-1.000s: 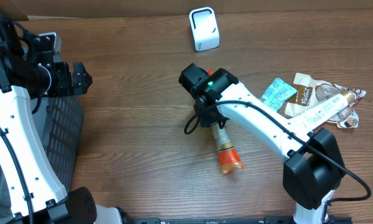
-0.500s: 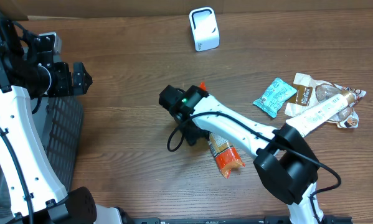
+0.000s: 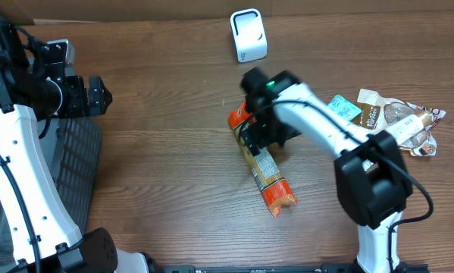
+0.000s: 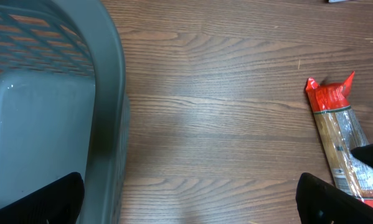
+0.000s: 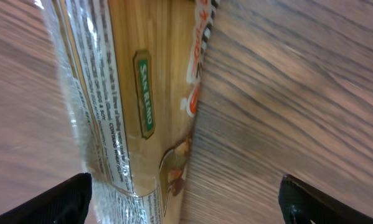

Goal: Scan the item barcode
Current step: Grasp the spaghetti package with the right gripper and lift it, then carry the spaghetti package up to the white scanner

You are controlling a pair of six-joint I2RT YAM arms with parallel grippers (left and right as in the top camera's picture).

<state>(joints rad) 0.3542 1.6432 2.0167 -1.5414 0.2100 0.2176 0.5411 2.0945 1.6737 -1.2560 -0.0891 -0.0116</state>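
Note:
The item should be grabbed by my right gripper across its middle [image 3: 261,158] [image 5: 135,118], so that the barcode near its end stays free for scanning.
The item, a long clear pasta packet [image 3: 270,176] with red ends, lies flat on the wooden table, slanting from upper left to lower right. My right gripper [image 3: 263,133] hovers over its upper half, open. In the right wrist view the packet [image 5: 127,93] runs up from beside the left fingertip [image 5: 65,198], with bare table between it and the other fingertip. The white scanner [image 3: 248,35] stands at the back of the table. My left gripper [image 3: 101,95] is open at the far left, over the basket rim [image 4: 108,93]. The left wrist view shows the packet [image 4: 337,140] at its right edge.
A grey mesh basket [image 3: 73,171] stands at the left edge of the table. Several snack packets [image 3: 382,120] are piled at the right, a teal one [image 3: 335,115] nearest the right arm.
My right gripper has opened and let go of the packet. The arm swung left, then back right and up. The packet now lies flat with its upper red end showing.

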